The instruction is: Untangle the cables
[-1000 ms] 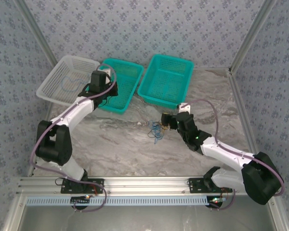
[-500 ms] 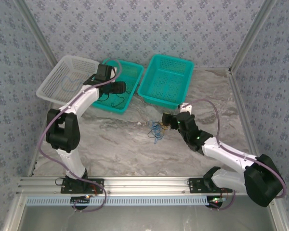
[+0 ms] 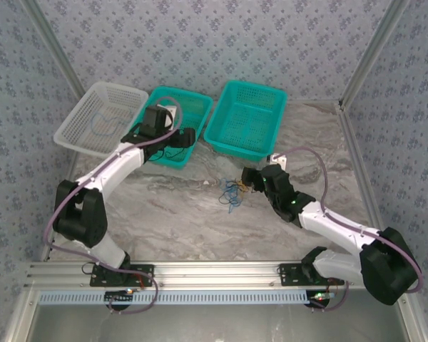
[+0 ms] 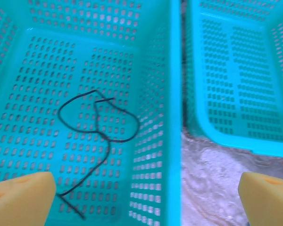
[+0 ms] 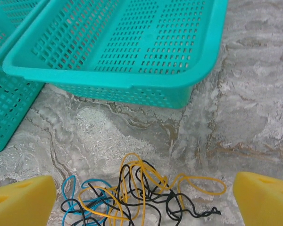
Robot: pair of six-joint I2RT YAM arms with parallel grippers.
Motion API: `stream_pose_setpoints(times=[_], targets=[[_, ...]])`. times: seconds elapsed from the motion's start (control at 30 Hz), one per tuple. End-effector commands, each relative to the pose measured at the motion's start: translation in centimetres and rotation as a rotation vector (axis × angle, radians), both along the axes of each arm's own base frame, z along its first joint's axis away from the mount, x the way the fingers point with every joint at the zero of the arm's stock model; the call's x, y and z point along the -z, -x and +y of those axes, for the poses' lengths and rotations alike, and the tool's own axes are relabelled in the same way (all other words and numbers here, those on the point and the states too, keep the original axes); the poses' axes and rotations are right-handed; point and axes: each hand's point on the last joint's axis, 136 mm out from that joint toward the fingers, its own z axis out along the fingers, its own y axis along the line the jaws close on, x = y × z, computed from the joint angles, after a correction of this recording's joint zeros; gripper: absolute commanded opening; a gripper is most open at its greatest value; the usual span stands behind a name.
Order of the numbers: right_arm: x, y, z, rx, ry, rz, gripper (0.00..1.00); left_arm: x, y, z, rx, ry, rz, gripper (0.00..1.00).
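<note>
My right gripper grabs the blue cable next where it sticks out at the tangle's edge, to untangle it from the others.
A tangle of blue, black and yellow cables (image 3: 232,191) lies on the marble table in front of the right teal basket. In the right wrist view the cables (image 5: 141,193) sit between the yellow fingers (image 5: 21,200), and my right gripper (image 5: 144,200) is open over them, holding nothing. My right gripper (image 3: 248,176) stands just right of the tangle. One black cable (image 4: 99,127) lies loose on the floor of the middle teal basket (image 4: 174,94). My left gripper (image 4: 146,197) hangs open over that basket's right rim. My left gripper (image 3: 187,135) holds nothing.
A white basket (image 3: 78,107) at the back left holds a thin blue cable (image 3: 98,125). The middle teal basket (image 3: 192,107) and the right teal basket (image 3: 246,117) stand side by side. Patterned walls and metal posts close the table.
My left arm has swung right across the middle teal basket to its right rim, and the black cable now lies in that basket. My right gripper has edged slightly right, away from the tangle.
</note>
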Motion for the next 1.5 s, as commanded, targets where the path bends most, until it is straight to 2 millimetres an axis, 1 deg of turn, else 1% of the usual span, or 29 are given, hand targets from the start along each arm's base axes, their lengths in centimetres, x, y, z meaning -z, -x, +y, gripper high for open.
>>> stream_pose_setpoints(times=[0.0,0.03,0.1,0.2,0.27,0.33,0.43,0.57,0.7,0.73,0.77,0.87,0.97,1.17,1.37,1.47], targets=[[1.0,0.1,-0.1,0.048,-0.058,0.066,0.98,-2.6,0.8,-1.7,0.025,0.093,-0.099,0.99],[1.3,0.3,0.0,0.05,-0.069,0.081,0.98,-2.6,1.1,-1.9,0.025,0.103,-0.114,0.99],[1.7,0.6,0.1,0.057,-0.086,0.106,0.97,-2.6,1.5,-1.5,-0.002,0.115,-0.132,0.99],[2.7,1.4,-0.1,0.097,-0.108,0.179,0.96,-2.4,2.0,-0.4,-0.06,0.131,-0.147,0.99],[3.0,2.1,0.8,0.062,-0.138,0.213,0.95,-2.6,2.7,0.0,-0.076,0.161,-0.167,0.99],[2.9,2.6,1.8,0.027,-0.164,0.229,0.94,-2.7,3.4,0.4,-0.09,0.195,-0.183,0.99],[3.0,3.7,3.0,-0.015,-0.159,0.258,0.94,-2.6,4.5,0.9,-0.11,0.23,-0.183,0.99],[3.5,4.6,3.9,-0.035,-0.113,0.286,0.93,-1.5,5.8,1.1,-0.104,0.227,-0.124,1.0],[3.8,5.1,5.1,-0.075,-0.111,0.301,0.89,-0.8,6.7,1.1,-0.1,0.258,-0.094,0.99],[3.9,5.2,5.4,-0.078,-0.111,0.303,0.81,-0.5,6.8,1.1,-0.108,0.277,-0.084,0.99],[4.0,5.2,5.7,-0.074,-0.111,0.307,0.77,-0.4,7.1,0.8,-0.102,0.303,-0.077,0.99],[4.6,5.3,6.4,-0.069,-0.12,0.329,0.69,-0.1,7.6,0.0,-0.082,0.368,-0.06,0.99],[5.0,5.4,7.7,-0.112,-0.122,0.356,0.6,0.8,8.0,0.1,-0.111,0.373,-0.005,0.99],[5.5,5.1,8.0,-0.104,-0.024,0.402,0.48,1.8,8.9,-0.2,-0.079,0.368,0.03,0.99],[6.4,4.7,8.2,-0.077,0.053,0.456,0.35,1.9,9.2,-0.2,-0.051,0.359,0.002,0.99],[6.9,4.5,8.3,-0.061,0.084,0.48,0.3,2.0,9.3,-0.1,-0.05,0.355,-0.001,0.99]])
